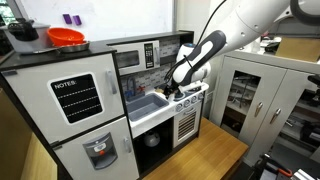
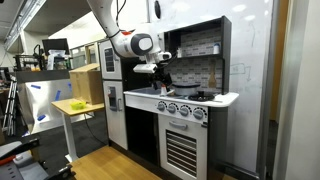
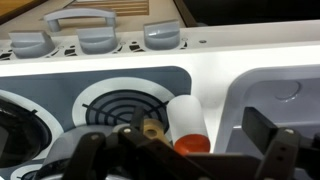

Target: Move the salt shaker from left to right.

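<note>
My fingers beside the white body [image 3: 187, 121] should close on the salt shaker.
The salt shaker [image 3: 186, 120] is a white cylinder with an orange-red cap. In the wrist view it stands on the toy stovetop [image 3: 60, 80], just right of a spiral burner [image 3: 110, 105]. My gripper [image 3: 180, 148] is open, with one dark finger on each side of the shaker and a gap on both sides. In both exterior views the gripper [image 1: 178, 90] [image 2: 163, 80] hangs low over the stovetop of the play kitchen. The shaker itself is visible in the second exterior view, just below the gripper.
A row of grey knobs [image 3: 95, 40] runs along the stove front. A recessed sink basin [image 3: 275, 95] lies right of the shaker, also seen in an exterior view [image 1: 150, 103]. An orange bowl [image 1: 66, 37] sits on the toy fridge. A back wall and shelf [image 2: 200, 45] rise behind the stove.
</note>
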{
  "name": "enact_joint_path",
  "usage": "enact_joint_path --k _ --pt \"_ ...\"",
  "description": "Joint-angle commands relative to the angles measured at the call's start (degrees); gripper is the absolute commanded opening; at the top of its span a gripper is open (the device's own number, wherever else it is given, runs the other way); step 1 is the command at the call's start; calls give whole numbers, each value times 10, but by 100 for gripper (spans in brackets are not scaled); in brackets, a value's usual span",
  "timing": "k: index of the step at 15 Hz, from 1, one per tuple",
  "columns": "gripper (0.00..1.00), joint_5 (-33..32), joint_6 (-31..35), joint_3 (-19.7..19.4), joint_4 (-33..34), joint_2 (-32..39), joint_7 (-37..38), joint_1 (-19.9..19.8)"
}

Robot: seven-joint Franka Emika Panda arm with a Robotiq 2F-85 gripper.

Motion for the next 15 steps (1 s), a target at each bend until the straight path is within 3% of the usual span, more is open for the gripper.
enact_joint_path --k 1,2,4,11,15 --pt "100 9 1 15 28 22 -17 -13" --pt "75 9 0 15 31 25 -14 -12" --pt "66 9 1 15 34 27 -12 -11" --pt "15 8 8 10 27 23 -7 -11" --pt "12 1 5 -5 12 8 6 -6"
